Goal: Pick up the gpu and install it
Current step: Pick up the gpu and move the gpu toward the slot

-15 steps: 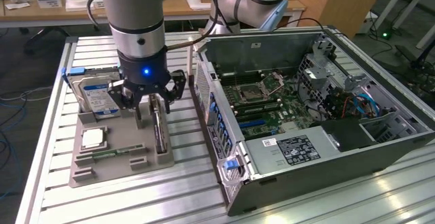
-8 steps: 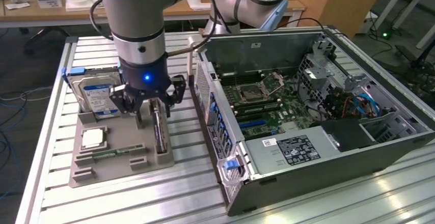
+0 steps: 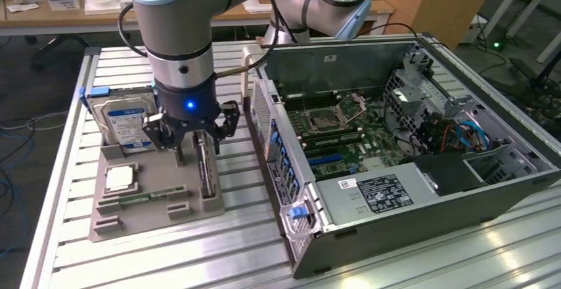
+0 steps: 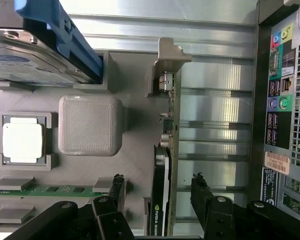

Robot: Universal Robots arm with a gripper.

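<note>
I will next grab the GPU across its flat black shroud [image 3: 206,171], as small connectors stick out of the bare board near the bracket.
The gpu [image 3: 207,171] stands on its long edge in a slot of the grey holder tray [image 3: 131,226], at the tray's side nearest the computer case. My gripper [image 3: 194,136] hangs straight above it, open. In the wrist view the gpu [image 4: 161,205] is a thin dark card seen edge-on, its metal bracket end held in a grey post. The gripper [image 4: 158,190] straddles the card. One fingertip [image 4: 116,186] and the other [image 4: 199,189] stand on either side with a gap to the card, touching nothing.
A silver hard drive [image 3: 123,125] in a blue frame stands upright at the tray's far end. A processor chip [image 3: 120,178] and a green memory stick [image 3: 149,196] lie in the tray. The open computer case [image 3: 395,151] stands close at the exterior view's right, motherboard exposed.
</note>
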